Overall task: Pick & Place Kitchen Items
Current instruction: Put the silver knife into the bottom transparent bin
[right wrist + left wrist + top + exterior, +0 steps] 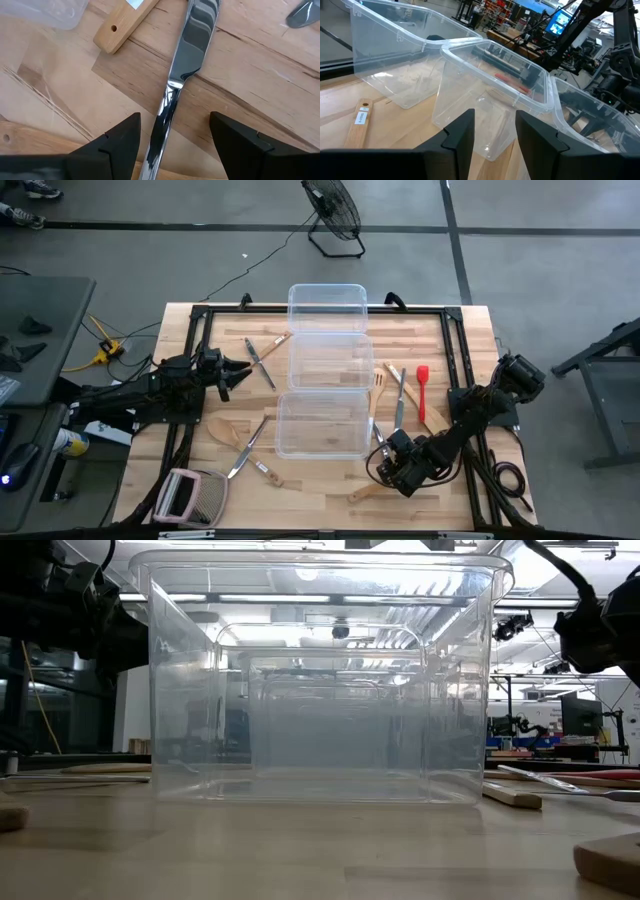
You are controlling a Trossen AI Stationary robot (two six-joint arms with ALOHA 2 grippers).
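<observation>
My right gripper is about to grab the silver knife by its slim handle (162,123), to put the knife in the near tub.
Utensils lie flat on the wooden table (440,330) on both sides of three clear tubs. My right gripper (384,444) is open, pointing down over a silver knife (186,60). Its fingers (118,144) stand on either side of the knife's handle without touching it. A red spatula (423,386), a wooden spatula (382,380) and a silver utensil (400,396) lie farther back on the right. My left gripper (240,368) is open and empty at the left, level, facing the middle tub (490,85). A crossed knife and wooden utensil (264,356) lie beyond it.
The three clear tubs (327,308) (330,362) (322,426) stand in a row down the table's middle. A wooden spoon (224,430), a silver knife (247,446) and a slotted holder (186,496) lie near left. A wooden spoon (366,490) lies by my right arm.
</observation>
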